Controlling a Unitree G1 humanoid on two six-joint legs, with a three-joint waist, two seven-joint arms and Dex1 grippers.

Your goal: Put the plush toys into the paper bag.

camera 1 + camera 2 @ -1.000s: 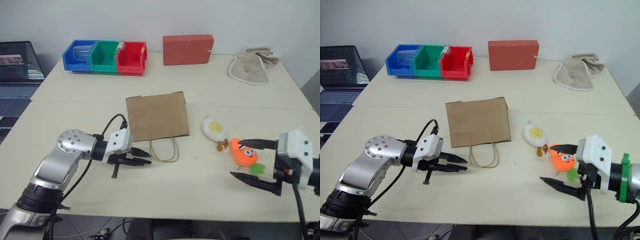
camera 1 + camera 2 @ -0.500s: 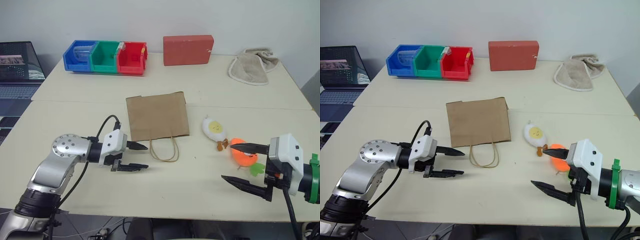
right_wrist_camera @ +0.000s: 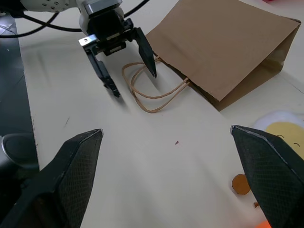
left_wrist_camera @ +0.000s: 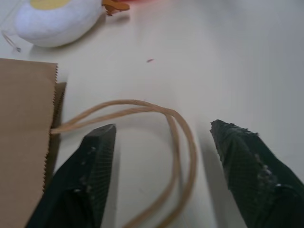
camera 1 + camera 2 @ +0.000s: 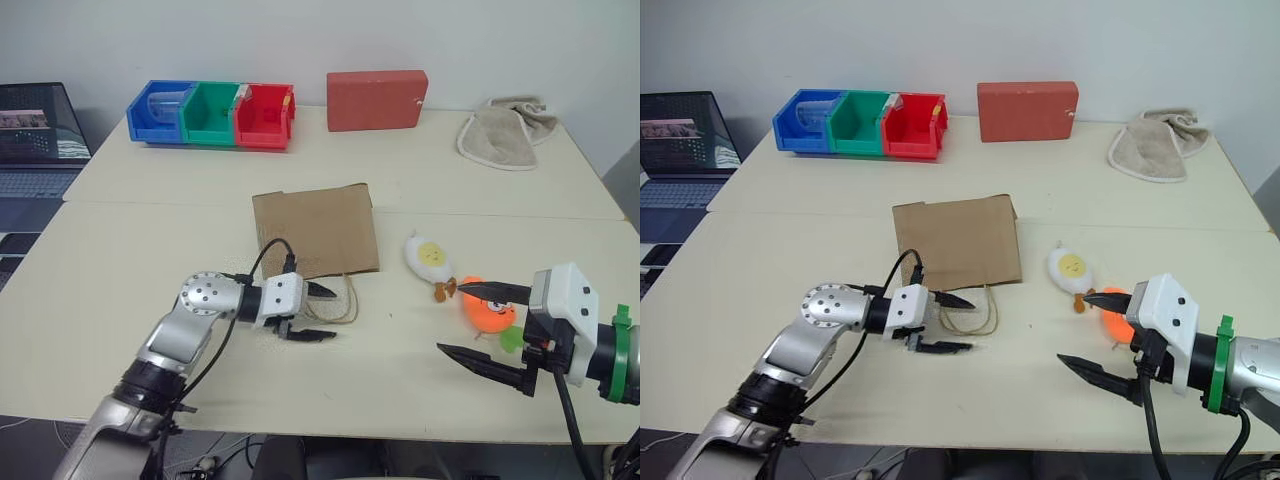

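Observation:
The robot's left gripper will next grab the twine handle [image 5: 354,301] that loops out past the bag's opening, since the paper bag [image 5: 315,230] lies flat against the table.
The brown paper bag [image 5: 315,230] lies flat at mid-table, its twine handles [image 5: 338,305] pointing at me. My left gripper [image 5: 331,314] is open and low over the table, one finger on each side of the handles [image 4: 178,142], holding nothing. The white egg toy [image 5: 430,256] lies to the right of the bag, with the orange carrot toy [image 5: 489,309] beside it. My right gripper [image 5: 452,320] stands wide open and empty just right of the carrot, its upper finger reaching over the carrot's top. In the right wrist view, the left gripper [image 3: 134,83] sits at the bag's handles [image 3: 152,95].
Along the far edge stand blue, green and red bins [image 5: 210,113], a red box [image 5: 376,99] and a beige towel [image 5: 505,130]. A laptop [image 5: 35,135] sits off the table's left side. A seam [image 5: 150,203] runs across the table behind the bag.
My left gripper went from shut to open and moved right, up to the bag's handles. The right gripper has stayed open near the carrot.

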